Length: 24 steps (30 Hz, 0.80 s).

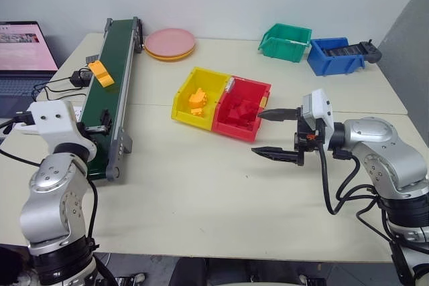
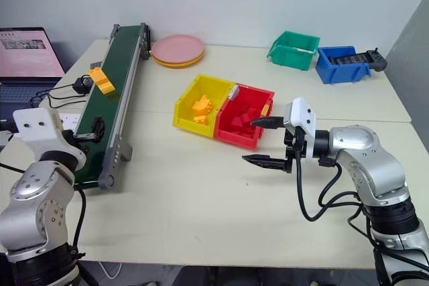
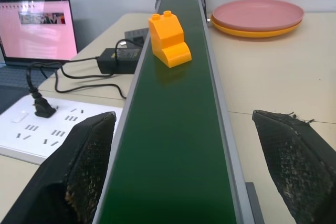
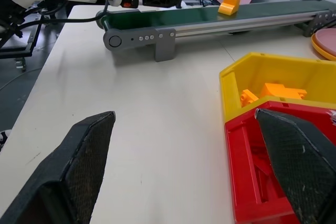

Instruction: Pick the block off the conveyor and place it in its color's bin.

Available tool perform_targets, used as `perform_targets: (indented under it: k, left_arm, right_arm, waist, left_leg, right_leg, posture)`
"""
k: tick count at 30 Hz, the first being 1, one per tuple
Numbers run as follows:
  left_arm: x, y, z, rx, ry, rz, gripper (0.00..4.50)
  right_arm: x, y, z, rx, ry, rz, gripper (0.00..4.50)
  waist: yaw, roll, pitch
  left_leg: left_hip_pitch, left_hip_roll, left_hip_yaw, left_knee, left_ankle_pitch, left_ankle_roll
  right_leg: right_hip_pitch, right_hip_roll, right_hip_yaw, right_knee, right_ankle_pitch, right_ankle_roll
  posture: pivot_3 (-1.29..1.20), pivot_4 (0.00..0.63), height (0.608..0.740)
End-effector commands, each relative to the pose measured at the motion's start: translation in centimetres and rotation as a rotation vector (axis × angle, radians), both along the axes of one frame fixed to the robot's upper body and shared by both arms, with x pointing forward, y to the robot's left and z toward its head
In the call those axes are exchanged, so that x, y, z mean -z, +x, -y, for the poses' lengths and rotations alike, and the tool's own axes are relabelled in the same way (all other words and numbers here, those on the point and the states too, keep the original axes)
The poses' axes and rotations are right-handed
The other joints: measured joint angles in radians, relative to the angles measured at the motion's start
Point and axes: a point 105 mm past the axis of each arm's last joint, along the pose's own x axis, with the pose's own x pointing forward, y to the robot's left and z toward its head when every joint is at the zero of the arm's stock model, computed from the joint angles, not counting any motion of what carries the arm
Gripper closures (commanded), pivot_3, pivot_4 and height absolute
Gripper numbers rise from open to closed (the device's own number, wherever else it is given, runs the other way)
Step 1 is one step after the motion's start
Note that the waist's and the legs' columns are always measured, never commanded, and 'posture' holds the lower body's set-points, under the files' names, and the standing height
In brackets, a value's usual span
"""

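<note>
My left gripper is still away from the block, with empty green belt showing between them. It should lower about 3 cm and let the belt bring the block to it before it closes on the orange-yellow block (image 1: 101,72) (image 3: 169,40).
The orange-yellow block (image 1: 101,72) stands on the dark green conveyor (image 1: 115,92), about halfway along the belt. In the left wrist view the block (image 3: 169,40) is well ahead of my left gripper (image 3: 182,116). That gripper is open at the belt's near end, one finger on each side of the belt, holding nothing. The yellow bin (image 1: 198,98) sits mid-table with orange-yellow pieces inside. My right gripper (image 1: 258,133) is open and empty, pointing left just right of the bins, above the table.
A red bin (image 1: 244,108) with red pieces is joined to the yellow bin's right side. Green (image 1: 287,41) and blue (image 1: 335,55) bins stand at the back right. A pink plate on an orange-yellow one lies right of the conveyor's far end. Left of the belt are a laptop (image 1: 23,51), power strip (image 3: 31,124) and cables.
</note>
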Motion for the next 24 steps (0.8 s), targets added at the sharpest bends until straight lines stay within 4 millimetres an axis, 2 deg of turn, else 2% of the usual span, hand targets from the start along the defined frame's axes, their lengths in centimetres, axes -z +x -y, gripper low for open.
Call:
perform_targets:
  k: [1,11,20,24]
  left_arm:
    - [-0.9,0.3,-1.4,-0.071,0.008,0.014,0.17]
    - [0.1,2.3,-1.2,-0.074,-0.044,-0.025,0.17]
    - [0.0,3.4,-1.2,-0.073,-0.047,-0.043,0.17]
    - [0.2,3.3,-1.4,-0.087,-0.045,-0.051,0.89]
  right_arm:
    - [-1.7,-0.3,-0.1,-0.006,0.009,0.053,0.0]
    - [-1.6,-0.9,-0.6,-0.034,0.005,0.041,0.0]
    - [-1.7,-1.1,-0.6,-0.033,0.006,0.04,0.0]
    - [-1.8,-1.2,-0.5,-0.029,0.004,0.04,0.0]
  waist:
    - [0.0,0.0,0.0]
    - [0.0,0.0,0.0]
    - [0.0,-0.001,0.0]
    - [0.0,0.0,0.0]
  left_leg:
    - [0.0,0.0,0.0,0.0,0.0,0.0]
    - [-0.001,0.0,0.0,0.0,0.0,0.0]
    - [-0.001,0.0,-0.001,-0.001,0.0,0.0]
    - [-0.001,0.0,-0.001,-0.001,0.0,0.0]
  right_leg:
    - [0.0,0.0,0.0,0.0,0.0,0.0]
    - [0.0,0.0,-0.001,-0.001,0.0,0.0]
    - [0.0,0.0,-0.001,-0.002,0.0,0.0]
    - [0.0,0.0,-0.001,-0.002,0.0,0.0]
  posture:
    - [0.0,0.15,0.74]
    - [0.0,0.15,0.74]
    - [0.0,0.15,0.74]
    - [0.0,0.15,0.74]
